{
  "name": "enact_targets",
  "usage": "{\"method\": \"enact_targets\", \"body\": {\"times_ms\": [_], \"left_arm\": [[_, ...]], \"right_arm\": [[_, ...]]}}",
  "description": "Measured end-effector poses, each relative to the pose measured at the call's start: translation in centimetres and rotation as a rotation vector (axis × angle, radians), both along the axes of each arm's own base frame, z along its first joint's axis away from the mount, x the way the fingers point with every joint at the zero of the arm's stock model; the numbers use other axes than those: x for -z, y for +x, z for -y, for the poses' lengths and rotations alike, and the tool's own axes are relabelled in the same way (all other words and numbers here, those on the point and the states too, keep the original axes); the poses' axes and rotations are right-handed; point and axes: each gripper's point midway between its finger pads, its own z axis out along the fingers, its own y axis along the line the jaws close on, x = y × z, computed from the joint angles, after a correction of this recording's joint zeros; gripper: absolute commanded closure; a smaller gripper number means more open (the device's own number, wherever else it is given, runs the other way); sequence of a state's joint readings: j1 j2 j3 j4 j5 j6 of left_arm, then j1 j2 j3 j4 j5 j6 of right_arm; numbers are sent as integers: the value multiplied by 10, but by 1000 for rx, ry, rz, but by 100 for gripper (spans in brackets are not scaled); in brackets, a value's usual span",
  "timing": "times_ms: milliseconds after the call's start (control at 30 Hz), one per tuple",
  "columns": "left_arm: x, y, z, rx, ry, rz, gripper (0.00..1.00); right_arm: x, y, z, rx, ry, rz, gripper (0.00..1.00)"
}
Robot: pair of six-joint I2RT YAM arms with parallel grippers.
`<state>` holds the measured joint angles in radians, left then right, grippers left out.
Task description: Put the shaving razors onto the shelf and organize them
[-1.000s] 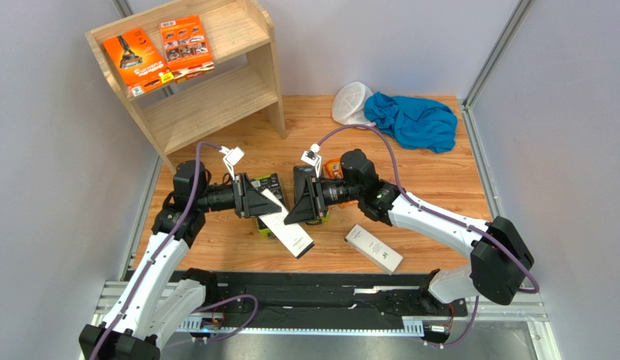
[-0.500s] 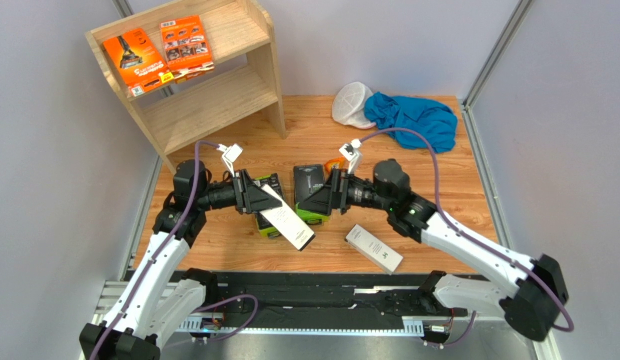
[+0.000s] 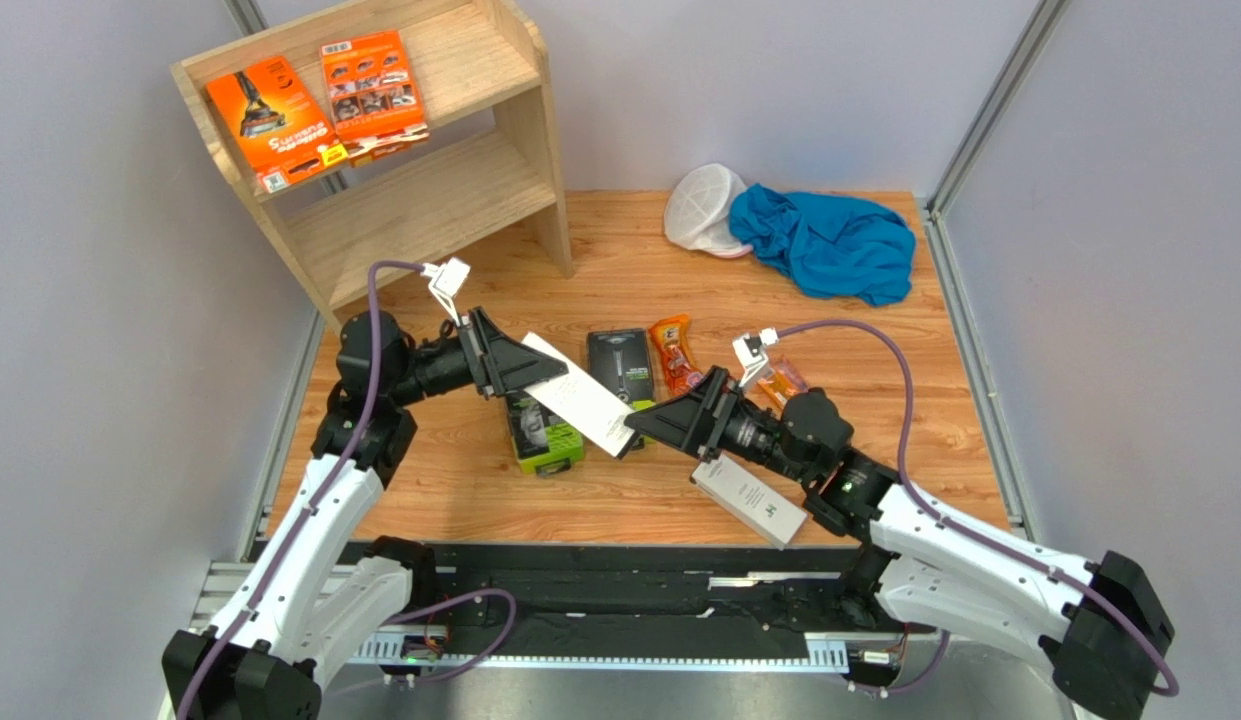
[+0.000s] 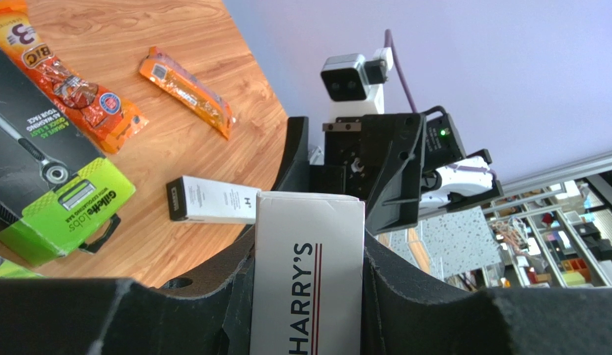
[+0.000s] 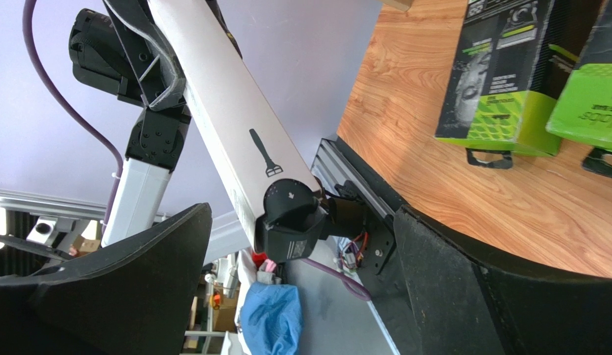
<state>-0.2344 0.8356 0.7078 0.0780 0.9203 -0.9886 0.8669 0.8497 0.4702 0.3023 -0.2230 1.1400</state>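
The other end of the slim white razor box has to stay free to lead onto the shelf (image 3: pixel 431 195), so my right gripper will next grab the box by its black end (image 3: pixel 623 437).
My left gripper (image 3: pixel 502 371) is shut on a slim white razor box (image 3: pixel 583 395), held off the table and slanting toward the right arm. In the left wrist view that box (image 4: pixel 309 281) fills the gap between the jaws. My right gripper (image 3: pixel 674 423) stands open just off the box's black end, holding nothing; its wrist view shows the box (image 5: pixel 234 118) ahead of the wide jaws. A second white box (image 3: pixel 748 497), two black-and-lime packs (image 3: pixel 619 365) (image 3: pixel 545 437) and two small orange packets (image 3: pixel 671 354) (image 3: pixel 778 375) lie on the table. Two flat orange packs (image 3: pixel 273 117) (image 3: pixel 371 87) lean on the shelf's (image 3: pixel 431 195) top tier.
A blue cloth (image 3: pixel 825 240) and a white mesh cap (image 3: pixel 704 206) lie at the back right. Grey walls close in both sides. A black rail (image 3: pixel 626 600) runs along the near edge by the arm bases.
My right gripper has opened and drawn back to the right and toward the near edge. My left gripper has lifted the white box a little higher and shifted it slightly toward the back.
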Motion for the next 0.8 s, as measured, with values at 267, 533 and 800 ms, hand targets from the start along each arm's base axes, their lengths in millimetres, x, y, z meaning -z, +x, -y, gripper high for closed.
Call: {"method": "enact_targets", "body": {"times_ms": [267, 533, 800], "left_arm": [[-5, 4, 1, -11, -21, -6, 82], [-12, 6, 1, -19, -48, -12, 82], [-18, 6, 2, -19, -76, -29, 70]], "right_arm": [[-1, -2, -26, -33, 58, -14, 36], [-25, -6, -22, -11, 129, 14, 63], [-35, -9, -15, 3, 150, 27, 81]]}}
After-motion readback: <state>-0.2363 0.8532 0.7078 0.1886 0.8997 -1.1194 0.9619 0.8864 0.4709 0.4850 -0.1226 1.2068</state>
